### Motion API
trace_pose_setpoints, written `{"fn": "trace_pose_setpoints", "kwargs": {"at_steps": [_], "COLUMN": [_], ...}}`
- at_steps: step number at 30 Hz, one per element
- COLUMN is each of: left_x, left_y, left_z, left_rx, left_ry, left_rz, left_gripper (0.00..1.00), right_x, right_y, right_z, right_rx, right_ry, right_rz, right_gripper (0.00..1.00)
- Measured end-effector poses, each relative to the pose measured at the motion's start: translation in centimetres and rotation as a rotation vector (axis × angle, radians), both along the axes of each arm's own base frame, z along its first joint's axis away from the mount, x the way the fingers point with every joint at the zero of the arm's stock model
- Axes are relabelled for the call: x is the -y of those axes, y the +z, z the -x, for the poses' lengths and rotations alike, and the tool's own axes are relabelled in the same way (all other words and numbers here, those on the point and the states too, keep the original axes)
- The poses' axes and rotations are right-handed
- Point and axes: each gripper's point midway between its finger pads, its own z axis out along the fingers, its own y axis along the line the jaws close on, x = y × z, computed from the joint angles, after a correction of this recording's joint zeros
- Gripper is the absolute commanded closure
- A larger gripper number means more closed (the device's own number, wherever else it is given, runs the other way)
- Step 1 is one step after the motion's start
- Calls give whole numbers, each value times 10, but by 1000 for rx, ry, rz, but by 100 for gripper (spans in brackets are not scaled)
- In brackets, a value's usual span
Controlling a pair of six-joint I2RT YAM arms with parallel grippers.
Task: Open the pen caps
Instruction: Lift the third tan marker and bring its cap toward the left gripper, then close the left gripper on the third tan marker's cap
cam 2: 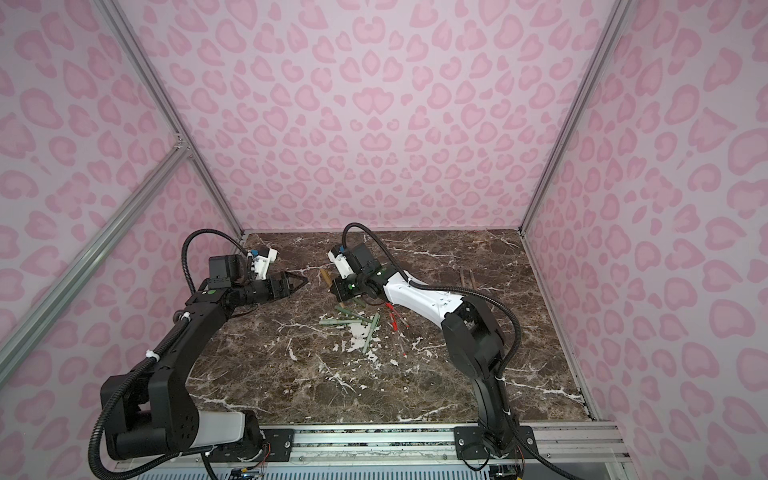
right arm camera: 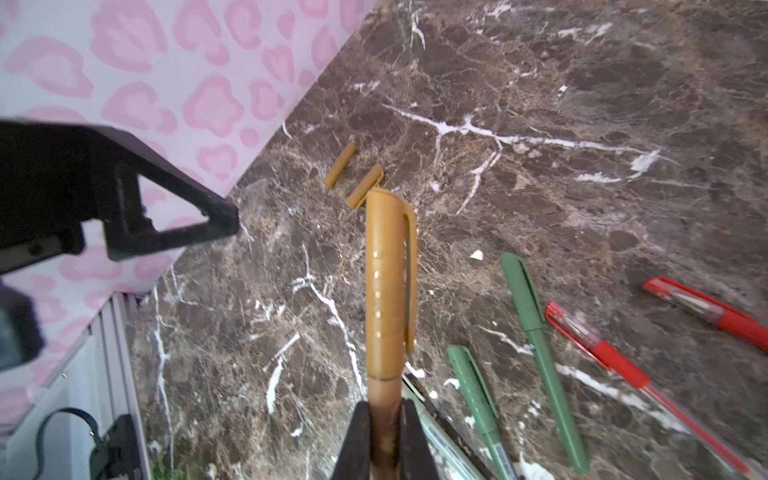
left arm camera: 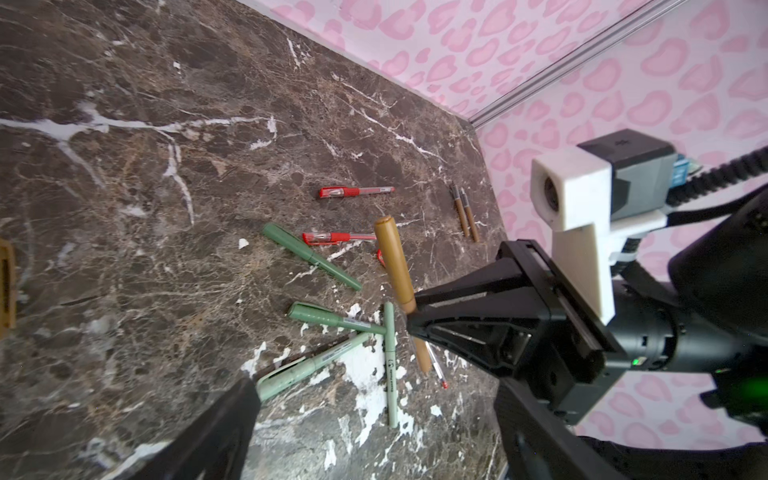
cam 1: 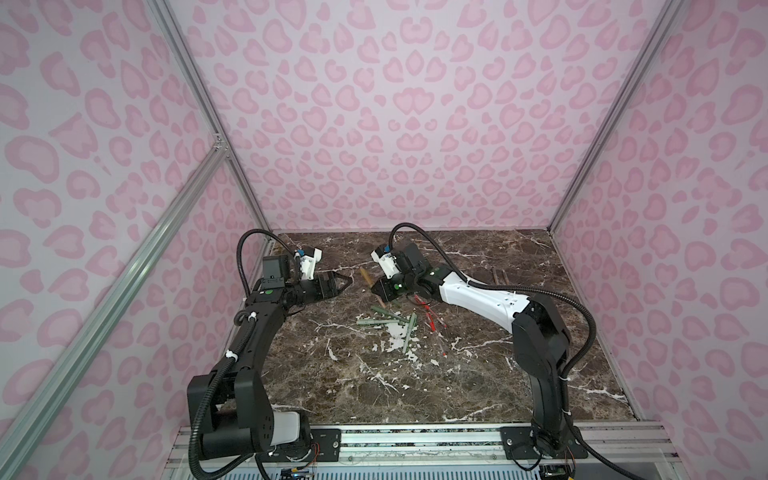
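I need to grip the tan-brown pen's cap with my left gripper next and leave the pen's body to my right gripper, so that the cap gets pulled off.
My right gripper (right arm camera: 386, 419) is shut on the body of a tan-brown pen (left arm camera: 395, 266), held above the marble table with its cap (right arm camera: 386, 270) on. In both top views the cap end (cam 1: 365, 276) points toward my left gripper (cam 1: 345, 284). That gripper is open, its fingers (left arm camera: 220, 432) wide apart with only table between them. It hovers a short way from the cap and does not touch it. Two loose tan caps (right arm camera: 340, 165) (right arm camera: 365, 185) lie on the table just beyond the held pen.
Several capped sage-green pens (left arm camera: 309, 262) (cam 1: 386, 318) and four capped red pens (left arm camera: 355, 191) (left arm camera: 338, 238) lie under and beside the right gripper. Two uncapped brown pen bodies (left arm camera: 463, 216) (cam 1: 498, 276) rest near the right wall. Pink patterned walls (cam 1: 395, 124) close in the table (cam 1: 374, 395).
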Motion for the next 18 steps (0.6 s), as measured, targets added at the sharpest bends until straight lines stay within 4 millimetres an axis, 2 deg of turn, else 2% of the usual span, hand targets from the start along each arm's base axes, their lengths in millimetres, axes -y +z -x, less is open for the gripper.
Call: {"fn": "trace_pose_setpoints", "kwargs": {"at_steps": [9,18], "left_x": [11,18], "left_y": [0,-4], "left_z": [-14,-18], "left_rx": [-46,-76], "left_ry": [-15,-28], "left_rz": [65,83], "left_gripper": [29,51], "right_x": [-30,-48], "right_y": [22,18], "right_z": [16,28], "right_rx": [9,-8], "right_ry": [-9,14], "right_rz": [-131,-148], "right_gripper": [95,95]}}
